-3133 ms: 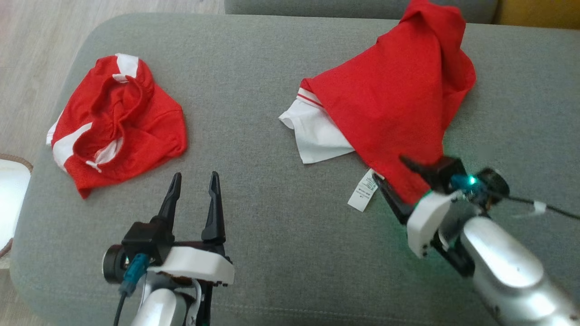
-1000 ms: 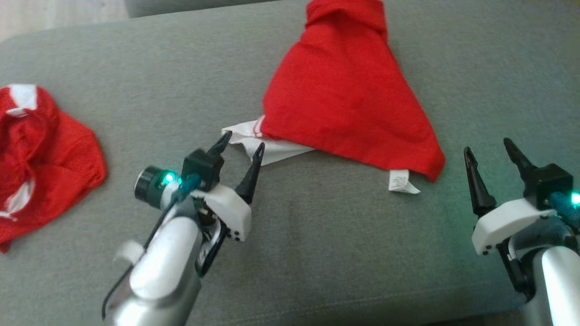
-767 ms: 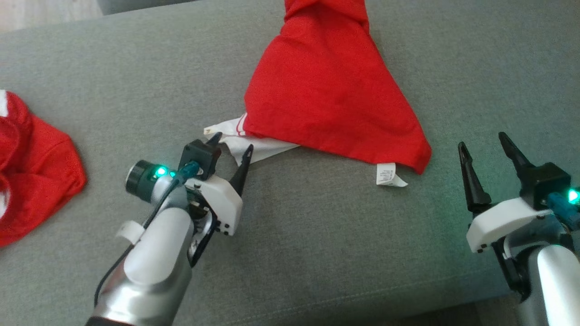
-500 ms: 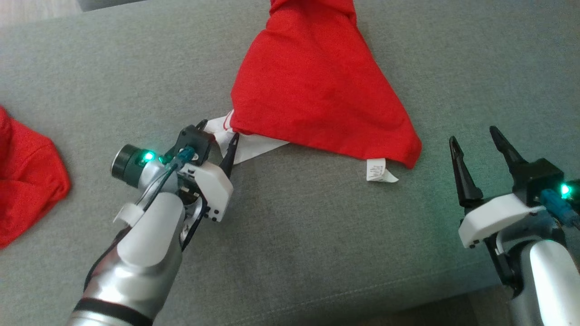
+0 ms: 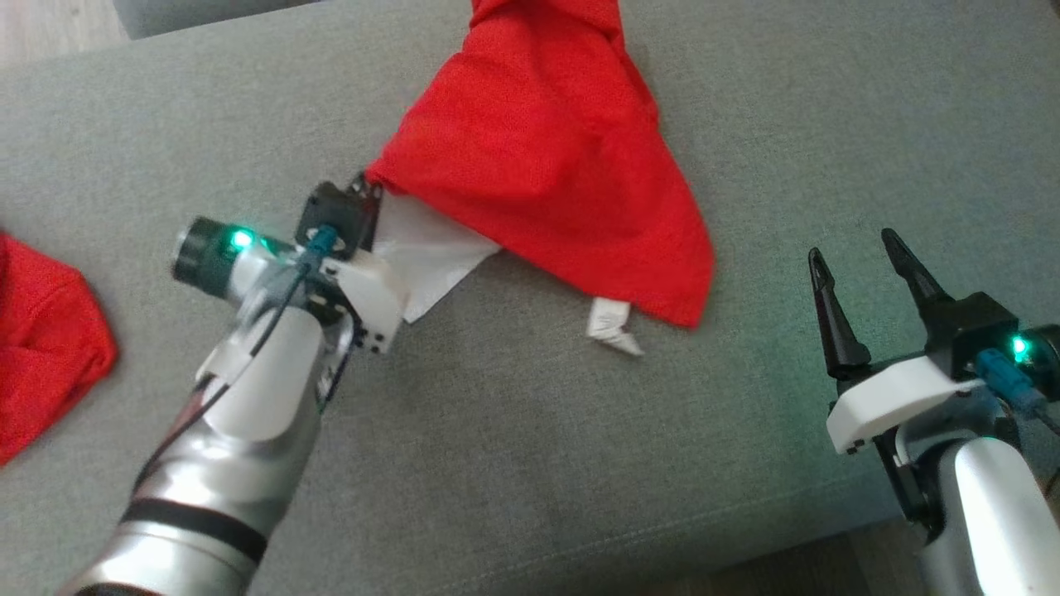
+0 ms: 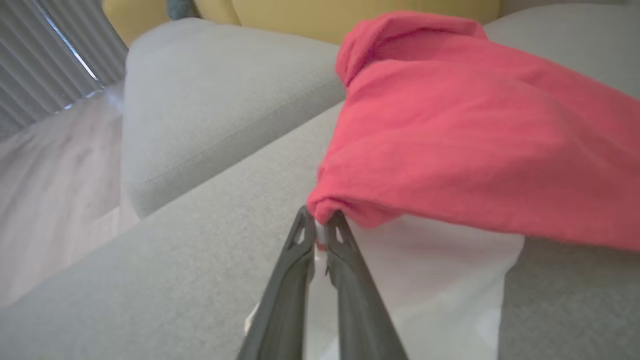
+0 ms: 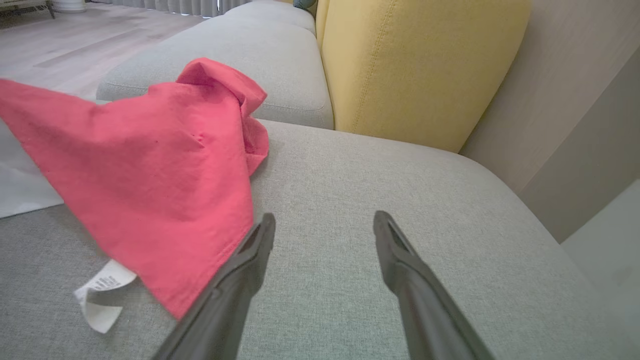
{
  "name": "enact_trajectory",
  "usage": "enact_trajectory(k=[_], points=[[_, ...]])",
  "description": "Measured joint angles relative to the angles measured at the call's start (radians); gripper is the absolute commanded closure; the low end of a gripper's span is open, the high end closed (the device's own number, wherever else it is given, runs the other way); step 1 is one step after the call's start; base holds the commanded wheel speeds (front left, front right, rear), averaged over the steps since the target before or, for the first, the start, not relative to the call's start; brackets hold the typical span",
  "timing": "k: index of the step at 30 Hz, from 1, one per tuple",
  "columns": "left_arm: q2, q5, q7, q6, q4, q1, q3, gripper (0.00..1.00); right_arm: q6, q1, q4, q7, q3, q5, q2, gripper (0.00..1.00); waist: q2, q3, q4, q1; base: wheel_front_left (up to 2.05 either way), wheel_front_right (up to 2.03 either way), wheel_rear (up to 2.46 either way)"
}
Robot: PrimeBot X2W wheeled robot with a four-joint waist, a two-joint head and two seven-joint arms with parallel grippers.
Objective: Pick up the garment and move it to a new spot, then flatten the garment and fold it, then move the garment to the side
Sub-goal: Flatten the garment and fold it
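My right gripper should next grab the corner of the hem by the label, because a free edge shows there and the garment (image 5: pixel 546 157) is bunched toward its top (image 5: pixel 551 25).
The garment (image 5: pixel 546 157) is a red shirt with a white sleeve (image 5: pixel 422 257) and a white label (image 5: pixel 609 323), lying crumpled on the grey sofa seat (image 5: pixel 497 455). My left gripper (image 5: pixel 368 186) is shut on the garment's left corner, where red meets white. In the left wrist view the left gripper (image 6: pixel 320 225) pinches that red edge of the garment (image 6: pixel 475 150), and the white cloth hangs below it. My right gripper (image 5: pixel 853 246) stands open to the right of the garment, touching nothing. In the right wrist view the right gripper (image 7: pixel 325 220) is just right of the garment (image 7: pixel 150 165).
A second red garment (image 5: pixel 41 356) lies at the left edge of the seat. A yellow back cushion (image 7: pixel 415 65) rises behind the seat, with another grey cushion (image 6: pixel 210 110) beside it. Wooden floor (image 6: pixel 50 190) lies beyond the seat's edge.
My left gripper has shut on the garment's left corner and drawn it up and to the left; the label has slid left with it. The head camera has shifted. The right gripper stays open.
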Motion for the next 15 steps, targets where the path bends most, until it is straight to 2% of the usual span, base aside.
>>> enact_trajectory(k=[8,11,15], points=[[0.073,0.037,-0.057,0.072,-0.046,-0.060,0.011,1.00,0.000,0.000,0.001,-0.009,-0.003,0.000,0.001,0.00,0.0000,-0.012,0.029,0.0000,0.00,0.00,0.00],[0.074,0.037,-0.062,0.069,-0.099,-0.059,0.000,1.00,0.000,0.000,0.000,-0.009,-0.006,0.000,0.001,0.00,0.0000,-0.015,0.043,0.0000,0.00,0.00,0.00],[0.064,0.034,-0.063,0.043,-0.162,-0.031,-0.022,1.00,0.000,0.000,0.000,-0.009,-0.006,0.000,0.001,0.00,0.0000,-0.018,0.057,0.0000,0.00,0.00,0.00]])
